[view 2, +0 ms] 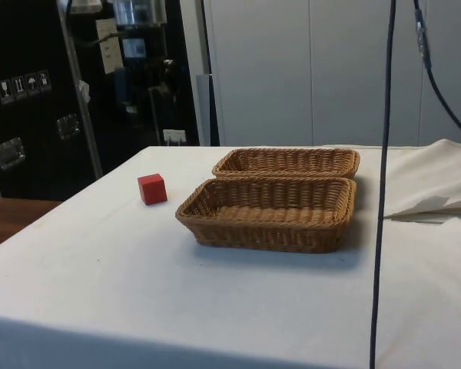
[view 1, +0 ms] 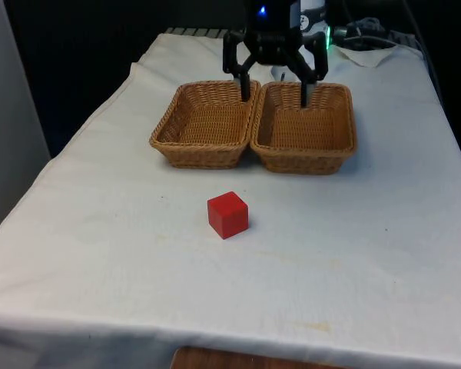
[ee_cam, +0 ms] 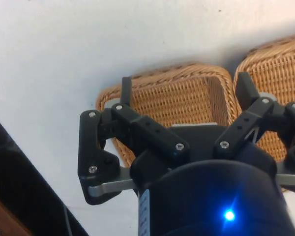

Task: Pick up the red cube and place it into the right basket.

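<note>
My gripper grabs the red cube [view 1: 228, 214] by two opposite upright sides next, to place it into the basket [view 1: 203, 127].
The red cube [view 1: 228, 214] [view 2: 152, 188] rests on the white cloth, in front of two wicker baskets that stand side by side. The right basket [view 1: 303, 163] [view 2: 261, 228] and the left basket [view 1: 200, 156] [view 2: 288, 153] both hold nothing. My gripper [view 1: 275, 88] [ee_cam: 184, 84] hangs open and empty, high above the table. In the wrist view one basket [ee_cam: 172, 101] lies below the spread fingers and the other basket [ee_cam: 280, 61] beside it.
A crumpled fold of cloth [view 1: 373, 54] [view 2: 438, 181] lies behind the baskets at the front view's right. A dark cable [view 2: 384, 154] hangs down in the side view. The table edges [view 1: 61, 154] drop off on both sides.
</note>
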Motion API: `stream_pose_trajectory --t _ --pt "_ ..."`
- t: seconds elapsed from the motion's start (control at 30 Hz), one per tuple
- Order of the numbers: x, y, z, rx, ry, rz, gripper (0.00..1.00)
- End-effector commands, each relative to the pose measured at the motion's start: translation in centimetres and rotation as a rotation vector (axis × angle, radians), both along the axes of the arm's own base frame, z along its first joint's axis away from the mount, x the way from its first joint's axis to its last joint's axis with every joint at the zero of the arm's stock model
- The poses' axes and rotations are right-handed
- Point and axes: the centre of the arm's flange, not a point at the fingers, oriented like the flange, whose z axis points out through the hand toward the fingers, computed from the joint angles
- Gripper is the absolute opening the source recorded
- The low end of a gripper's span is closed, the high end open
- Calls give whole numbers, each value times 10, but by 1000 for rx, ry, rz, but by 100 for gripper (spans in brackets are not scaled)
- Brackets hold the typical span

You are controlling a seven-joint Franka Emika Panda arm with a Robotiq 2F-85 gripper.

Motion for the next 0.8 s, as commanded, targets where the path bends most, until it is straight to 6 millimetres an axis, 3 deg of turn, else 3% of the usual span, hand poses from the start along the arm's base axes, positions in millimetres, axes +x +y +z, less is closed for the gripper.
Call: stream_pose_trajectory --t 0.0,0.77 --pt "2 -2 -5 8 -7 -14 100" --pt "17 -19 -74 31 -31 -123 100"
